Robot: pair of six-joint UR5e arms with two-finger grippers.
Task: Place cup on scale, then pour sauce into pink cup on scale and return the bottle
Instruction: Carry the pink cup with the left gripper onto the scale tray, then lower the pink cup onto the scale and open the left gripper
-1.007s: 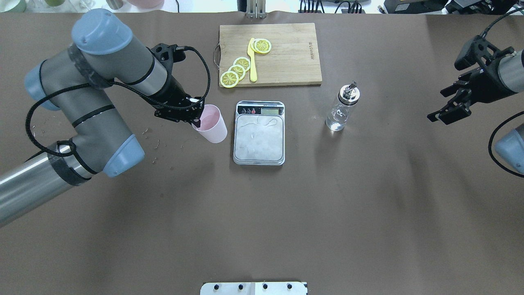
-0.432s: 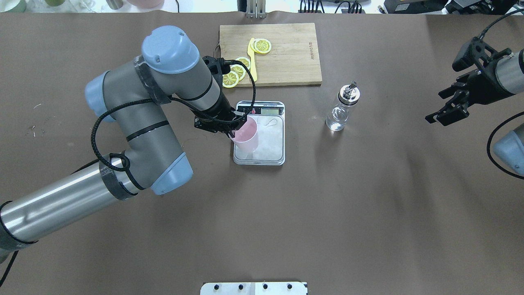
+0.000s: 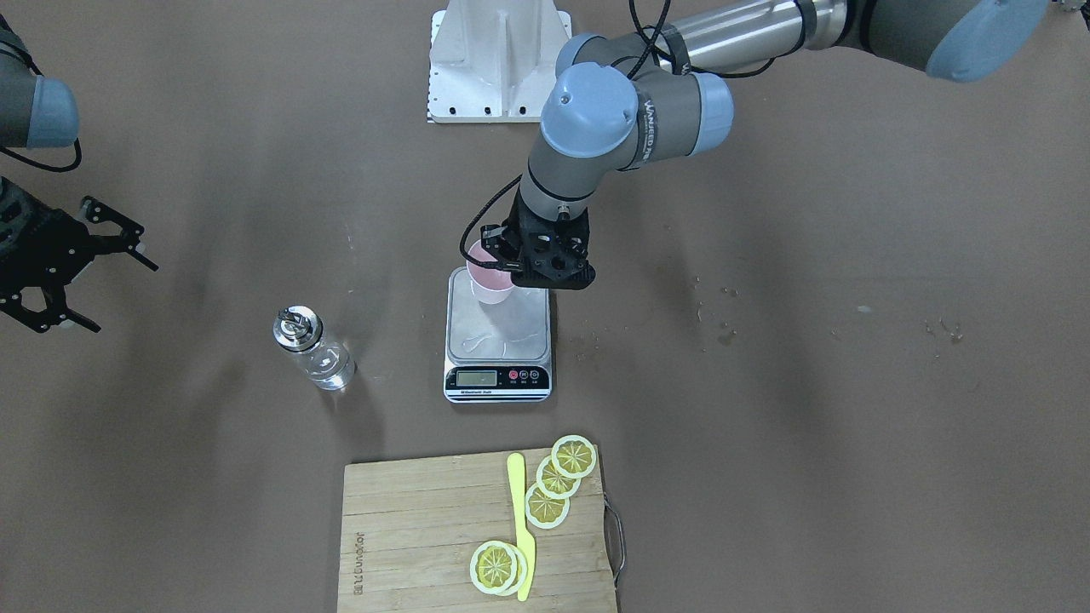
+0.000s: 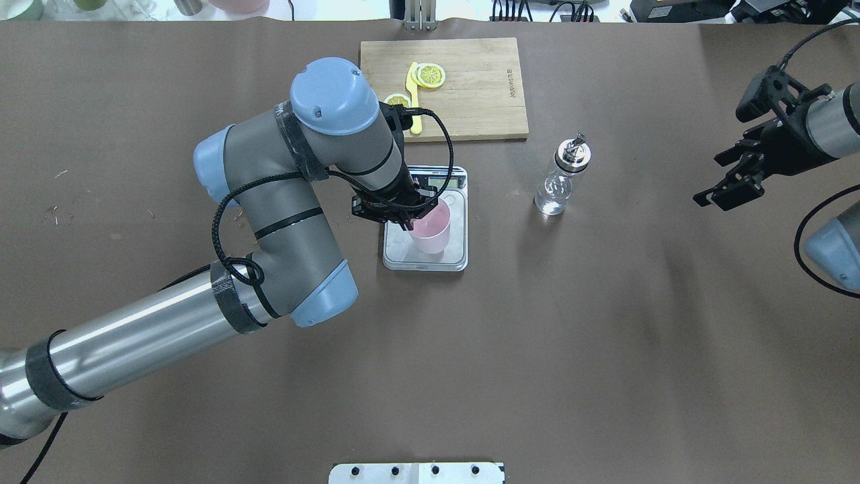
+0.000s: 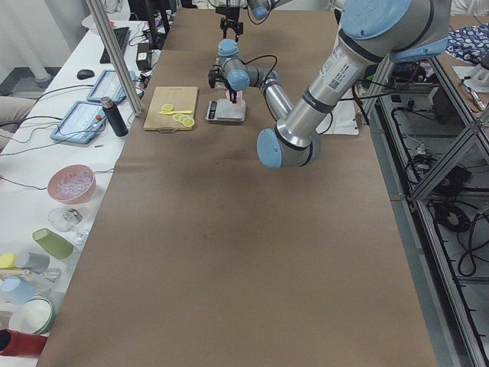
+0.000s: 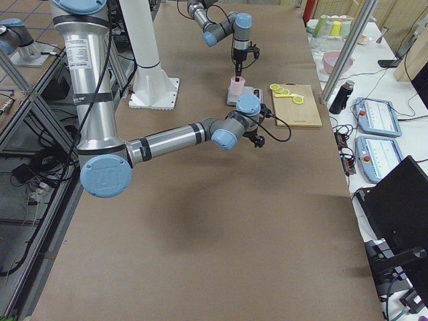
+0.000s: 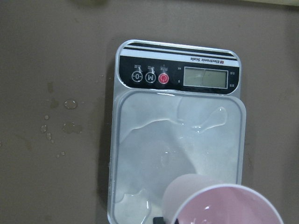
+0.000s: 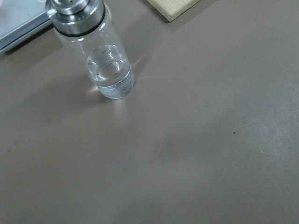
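Observation:
The cup's base sits over the platform's upper edge, so my left gripper next moves the pink cup nearer the scale platform's middle [image 3: 498, 330] [image 7: 176, 140] before releasing it.
My left gripper [image 4: 408, 223] is shut on the near-left rim of the pale pink cup [image 4: 431, 230] and holds it upright over the steel platform of the scale [image 4: 457, 250]. I cannot tell whether the cup's base touches the platform. The left wrist view shows the cup [image 7: 224, 203] at the bottom edge over the wet platform [image 7: 159, 149]. The clear glass bottle [image 4: 562, 178] with a metal pourer stands right of the scale, with a little clear sauce [image 8: 110, 74] at its bottom. My right gripper [image 4: 705, 180] is open and empty, far right of the bottle.
A wooden cutting board [image 4: 470, 87] lies behind the scale with lemon slices [image 4: 431, 74] and a yellow knife [image 4: 415, 114]. Small water drops [image 7: 65, 116] lie on the brown table to the left of the scale. The robot's base plate [image 4: 416, 472] sits at the near edge.
My left arm has carried the pink cup to the right, from the table left of the scale to over its platform. The right gripper has drifted slightly left and down.

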